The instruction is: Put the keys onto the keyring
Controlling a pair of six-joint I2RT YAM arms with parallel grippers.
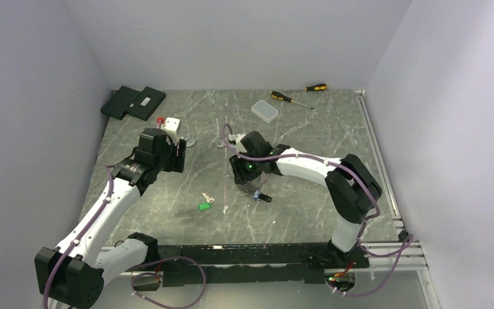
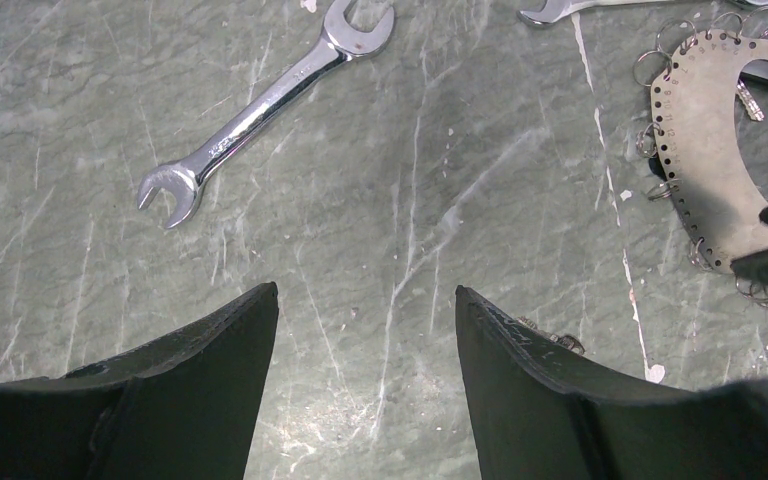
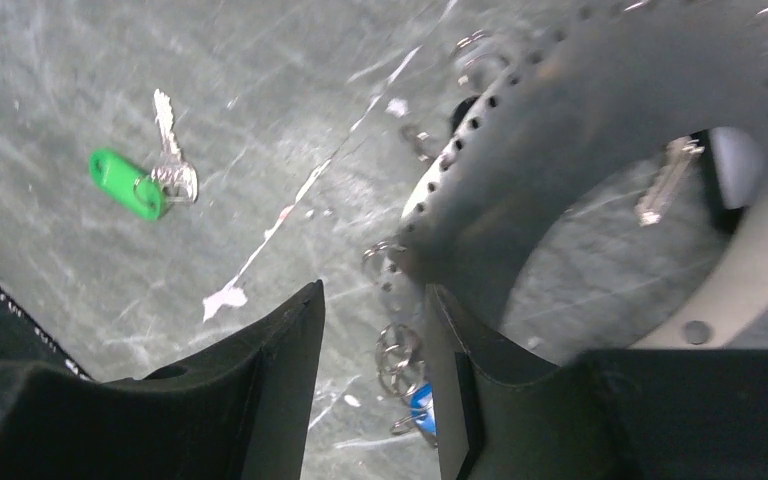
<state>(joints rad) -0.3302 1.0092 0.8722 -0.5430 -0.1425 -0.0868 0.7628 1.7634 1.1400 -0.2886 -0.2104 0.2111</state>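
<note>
The robot's right gripper would miss the small wire ring if it closed now, so it will go down to the small wire ring on the keyring's edge point(image 3: 380, 257), below and just beyond its fingers, before it closes.
The keyring point(image 3: 560, 140) is a wide pale grey band with a row of holes and several small wire rings on its edge. It also shows in the left wrist view point(image 2: 695, 150) and the top view point(image 1: 226, 137). My right gripper point(image 3: 375, 290) hovers at its edge with the jaws apart. The band's end lies against the right finger point(image 3: 460, 390), with small rings and a blue tag point(image 3: 422, 410) in the gap. A green-tagged key point(image 3: 125, 183) lies apart on the table point(image 1: 204, 205). One key point(image 3: 665, 180) shows inside the loop. My left gripper point(image 2: 367, 292) is open and empty, left of the keyring.
Two silver spanners point(image 2: 260, 110) point(image 2: 560, 10) lie beyond the left gripper. A clear plastic box point(image 1: 265, 111) and two screwdrivers point(image 1: 289, 98) point(image 1: 315, 87) sit at the back. Two flat black cases are at the back left.
</note>
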